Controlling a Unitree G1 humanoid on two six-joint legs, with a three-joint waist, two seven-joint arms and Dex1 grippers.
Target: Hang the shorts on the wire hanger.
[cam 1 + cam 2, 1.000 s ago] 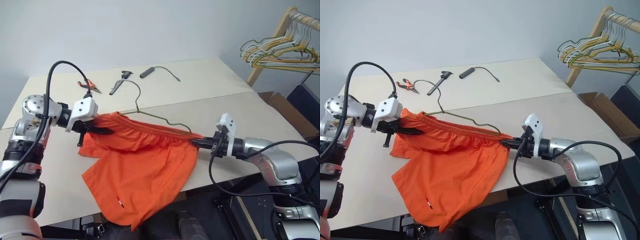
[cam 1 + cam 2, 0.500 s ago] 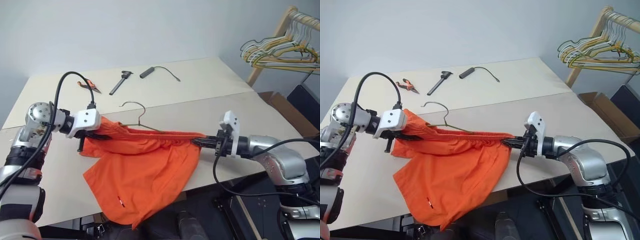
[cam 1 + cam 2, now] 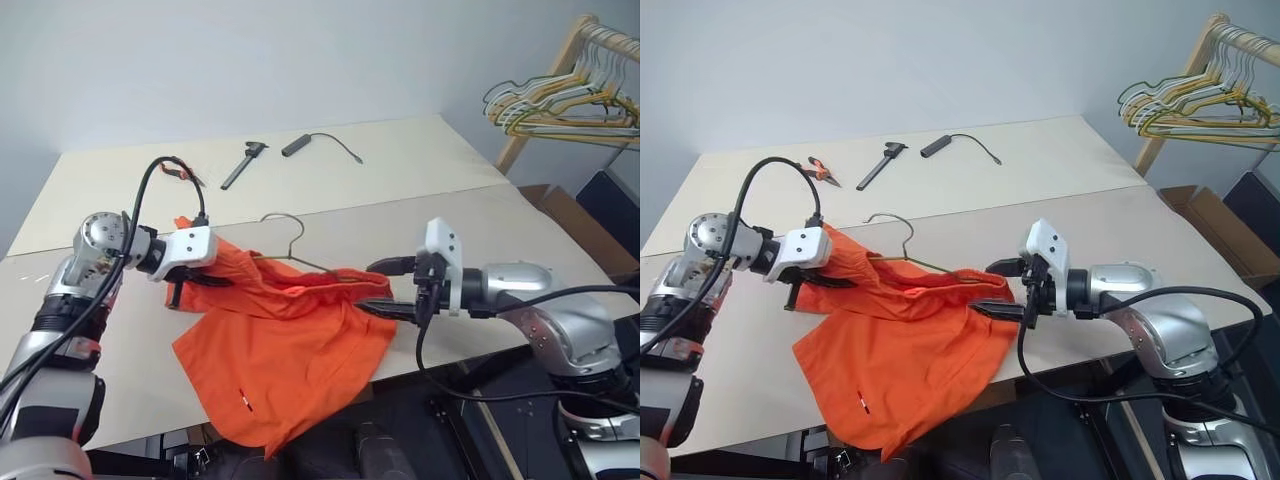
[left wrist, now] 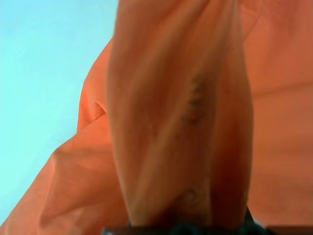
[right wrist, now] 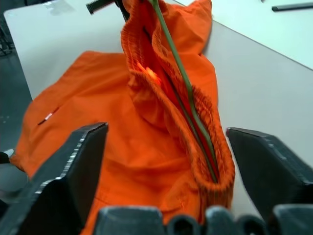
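The shorts [image 3: 285,345] need to be hung, so next I should grip the wire hanger [image 3: 287,222] by its exposed middle, near the hook, with my right gripper.
The orange shorts [image 3: 285,345] lie slack on the table [image 3: 460,215], one leg hanging over the near edge. The thin wire hanger [image 3: 287,222] runs inside the gathered waistband [image 5: 195,107], and its hook sticks out near the middle. My left gripper [image 3: 212,281] is shut on the waistband's left end, and orange cloth [image 4: 186,107] bunches up in the left wrist view. My right gripper [image 3: 368,286] is open at the waistband's right end. Its fingers [image 5: 73,166] stand wide on either side of the cloth without holding it.
At the back of the table lie a black cable with a cylindrical end [image 3: 298,144], a black tool [image 3: 240,165] and orange-handled pliers [image 3: 180,172]. A wooden rack with a bunch of hangers [image 3: 560,100] stands at the far right, above a cardboard box [image 3: 570,215].
My right gripper has opened and let go of the waistband's right end, moving left and up a little. The stretched waistband has gone slack. My left gripper has sunk slightly with its end.
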